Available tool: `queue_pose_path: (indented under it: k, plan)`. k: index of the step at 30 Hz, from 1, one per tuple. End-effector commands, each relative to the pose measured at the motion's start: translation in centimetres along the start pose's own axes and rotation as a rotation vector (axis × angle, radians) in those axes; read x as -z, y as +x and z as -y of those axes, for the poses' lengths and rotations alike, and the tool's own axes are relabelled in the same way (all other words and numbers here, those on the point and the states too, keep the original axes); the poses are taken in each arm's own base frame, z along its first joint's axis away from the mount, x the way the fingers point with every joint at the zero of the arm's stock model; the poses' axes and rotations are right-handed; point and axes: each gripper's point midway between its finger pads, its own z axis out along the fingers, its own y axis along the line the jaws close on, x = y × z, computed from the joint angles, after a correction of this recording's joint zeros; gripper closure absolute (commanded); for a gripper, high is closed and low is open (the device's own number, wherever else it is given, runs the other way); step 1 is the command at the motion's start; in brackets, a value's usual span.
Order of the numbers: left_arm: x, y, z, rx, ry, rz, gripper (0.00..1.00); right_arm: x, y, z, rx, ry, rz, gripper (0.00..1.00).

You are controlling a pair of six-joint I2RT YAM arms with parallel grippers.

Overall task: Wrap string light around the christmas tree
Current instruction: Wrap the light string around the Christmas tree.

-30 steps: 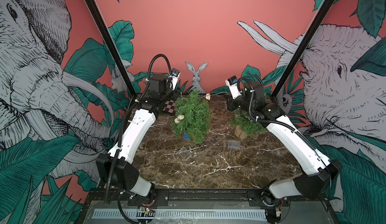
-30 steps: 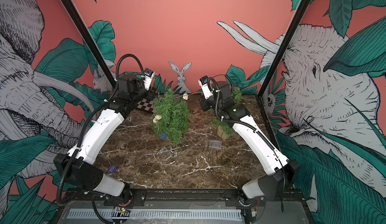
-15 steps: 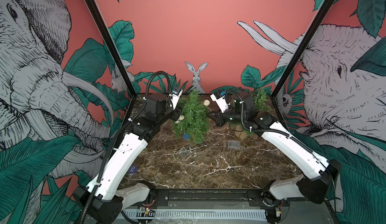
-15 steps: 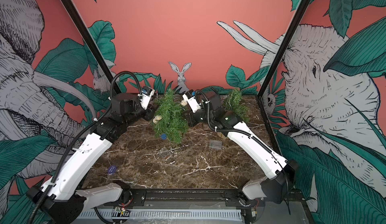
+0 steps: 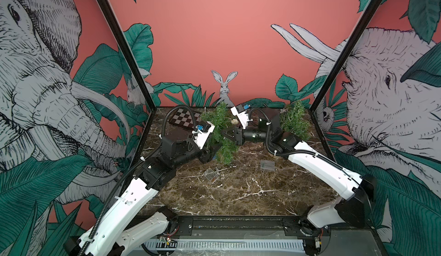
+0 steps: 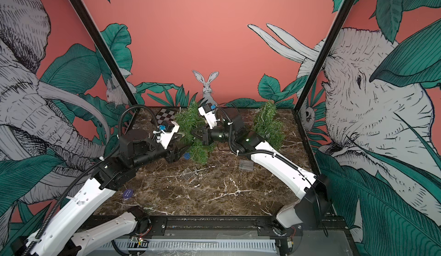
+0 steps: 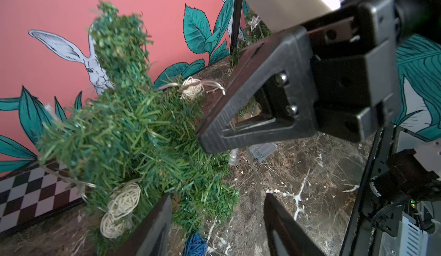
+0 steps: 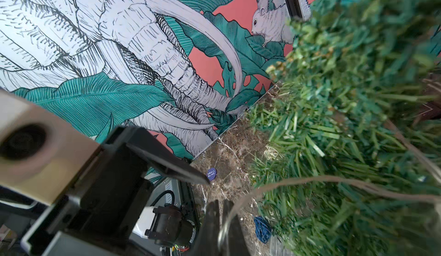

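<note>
I will next use my left gripper to grab the string light's loose wire that hangs from my right gripper, clear of branches, to continue wrapping the tree (image 5: 222, 133).
The small green christmas tree (image 5: 222, 133) (image 6: 193, 133) stands at the back middle of the marble table. The string light is a thin wire (image 8: 334, 180) carrying cream woven balls (image 7: 124, 200) and a blue ball (image 7: 194, 245) that lies at the tree's foot. My right gripper (image 5: 225, 133) (image 8: 220, 205) is shut on the wire, pressed against the tree's right side at mid height. My left gripper (image 6: 181, 151) (image 7: 217, 219) is open low at the tree's left front. Its fingers (image 7: 155, 226) straddle the lowest branches and the blue ball without gripping them.
A second small tree (image 5: 296, 121) with a star stands at the back right. A checkerboard (image 5: 185, 121) lies back left. Two clear plastic boxes (image 5: 267, 165) (image 5: 210, 174) rest in front of the tree. A purple chip (image 6: 128, 193) lies near the left arm.
Both arms have come down from behind the tree top. The right gripper swung left onto the tree's side with the wire. The left gripper dropped to the tree's base and opened a little wider.
</note>
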Motion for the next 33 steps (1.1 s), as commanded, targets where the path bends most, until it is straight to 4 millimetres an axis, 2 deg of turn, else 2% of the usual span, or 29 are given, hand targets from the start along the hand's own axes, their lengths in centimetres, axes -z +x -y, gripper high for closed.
queue_pose_path:
  k: [1, 6, 9, 14, 19, 21, 24, 28, 31, 33]
  plan:
    - [-0.8, 0.3, 1.0, 0.068, 0.070, 0.030, 0.37, -0.9, -1.6, -1.0, -0.007, -0.054, 0.075, 1.00]
    - [-2.4, 0.3, 0.9, 0.098, 0.082, 0.070, 0.39, -2.2, -1.0, -1.2, -0.025, -0.064, 0.063, 1.00]
    - [-3.0, 0.4, 0.8, 0.107, 0.084, 0.083, 0.44, -2.4, -0.8, -1.6, -0.025, -0.070, 0.062, 1.00]
    - [-3.4, 1.0, 0.8, 0.116, 0.086, 0.079, 0.65, -2.4, -0.9, -1.6, -0.028, -0.072, 0.073, 1.00]
    - [-2.4, 1.3, 0.6, 0.122, 0.059, 0.070, 0.97, -2.4, -0.9, -1.6, -0.022, -0.077, 0.079, 1.00]
    - [-1.5, 1.6, 0.1, 0.125, 0.021, 0.050, 1.00, -2.3, -0.8, -1.6, -0.006, -0.068, 0.079, 1.00]
    - [0.2, 2.3, -0.8, 0.113, -0.057, -0.002, 1.00, -1.9, -0.7, -1.1, 0.021, -0.036, 0.077, 0.89]
    - [2.7, 2.4, -2.8, 0.070, -0.203, -0.049, 1.00, -1.3, -1.0, -0.2, 0.049, 0.001, 0.079, 0.68]
    - [4.0, 2.5, -4.9, 0.025, -0.339, -0.116, 1.00, -0.2, -1.7, 1.1, 0.063, 0.047, 0.089, 0.60]
    - [4.3, 2.4, -5.9, -0.007, -0.398, -0.161, 1.00, 0.7, -2.4, 1.7, 0.077, 0.076, 0.103, 0.58]
